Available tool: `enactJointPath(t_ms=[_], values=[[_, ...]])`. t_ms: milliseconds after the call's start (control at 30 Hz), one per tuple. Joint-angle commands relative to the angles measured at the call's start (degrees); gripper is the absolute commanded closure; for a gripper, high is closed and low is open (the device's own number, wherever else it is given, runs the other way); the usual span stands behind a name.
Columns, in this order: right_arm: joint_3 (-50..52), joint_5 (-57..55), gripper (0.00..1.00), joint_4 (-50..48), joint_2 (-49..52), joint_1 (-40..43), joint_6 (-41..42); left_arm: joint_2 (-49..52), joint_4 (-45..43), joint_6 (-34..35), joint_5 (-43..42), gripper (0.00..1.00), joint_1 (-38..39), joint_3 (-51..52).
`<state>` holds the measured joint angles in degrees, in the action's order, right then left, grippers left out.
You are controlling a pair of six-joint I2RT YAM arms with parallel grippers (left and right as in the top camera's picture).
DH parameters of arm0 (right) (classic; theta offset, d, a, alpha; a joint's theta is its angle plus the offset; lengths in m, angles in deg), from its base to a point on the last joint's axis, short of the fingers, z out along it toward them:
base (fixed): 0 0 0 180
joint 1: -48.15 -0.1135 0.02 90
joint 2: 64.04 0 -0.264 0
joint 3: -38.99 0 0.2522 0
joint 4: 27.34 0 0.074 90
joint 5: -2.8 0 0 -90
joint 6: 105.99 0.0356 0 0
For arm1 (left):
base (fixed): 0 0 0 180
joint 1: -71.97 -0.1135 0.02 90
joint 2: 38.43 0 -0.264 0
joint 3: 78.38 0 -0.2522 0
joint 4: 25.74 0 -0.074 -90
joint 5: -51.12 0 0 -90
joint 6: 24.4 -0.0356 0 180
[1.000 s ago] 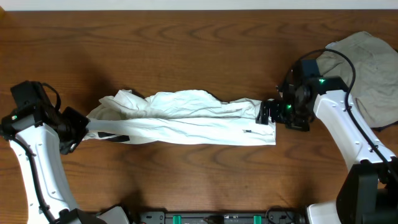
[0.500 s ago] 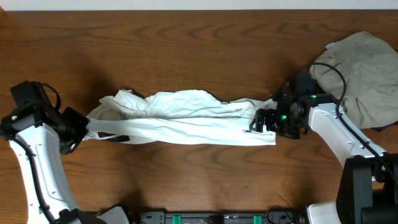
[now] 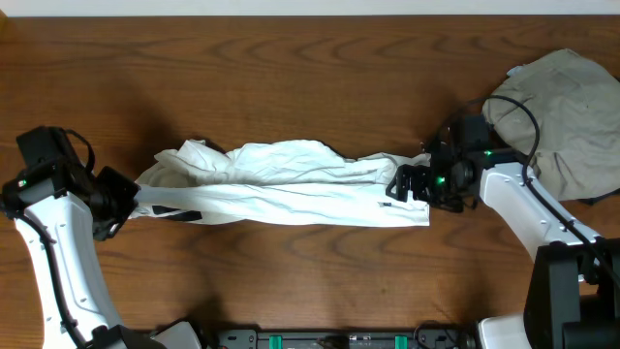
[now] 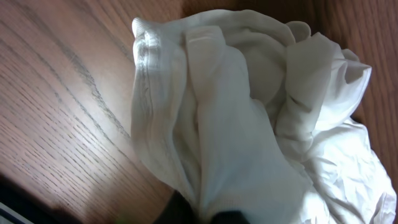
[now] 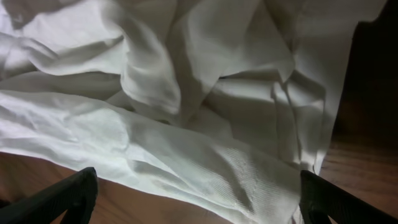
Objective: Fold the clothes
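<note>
I should next stretch and spread the white T-shirt for folding, so I need to grab it with my right gripper by the end opposite my left gripper.
The clothes here are a white T-shirt, bunched into a long band across the middle of the table, and a grey-beige shirt heaped at the right edge. My left gripper is shut on the white T-shirt's left end. In the left wrist view the cloth gathers into the dark fingertips at the bottom edge. My right gripper hangs open over the T-shirt's right end. Its two fingers stand wide apart on either side of the crumpled fabric, with nothing gripped.
Bare brown wood lies behind and in front of the T-shirt. The grey-beige shirt's heap sits just behind my right arm. The table's far edge runs along the top of the overhead view.
My right gripper has moved down and slightly left, from beside the T-shirt's right end to over it, still open. The left arm and the T-shirt have not moved.
</note>
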<state>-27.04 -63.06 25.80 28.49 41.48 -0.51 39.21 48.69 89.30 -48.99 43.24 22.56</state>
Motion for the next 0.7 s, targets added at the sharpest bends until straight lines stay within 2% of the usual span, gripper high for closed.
enactJointPath(t_ms=[0, 667], values=[[0.7, 1.3, 0.01, -0.2, 0.0, -0.3, 2.8, -0.1, 0.2, -0.8, 0.3, 0.94, -0.3, -1.1], [0.7, 6.1, 0.01, -4.9, 0.0, -0.3, 8.6, -0.1, 0.2, -0.8, 0.3, 0.94, -0.3, -1.0]])
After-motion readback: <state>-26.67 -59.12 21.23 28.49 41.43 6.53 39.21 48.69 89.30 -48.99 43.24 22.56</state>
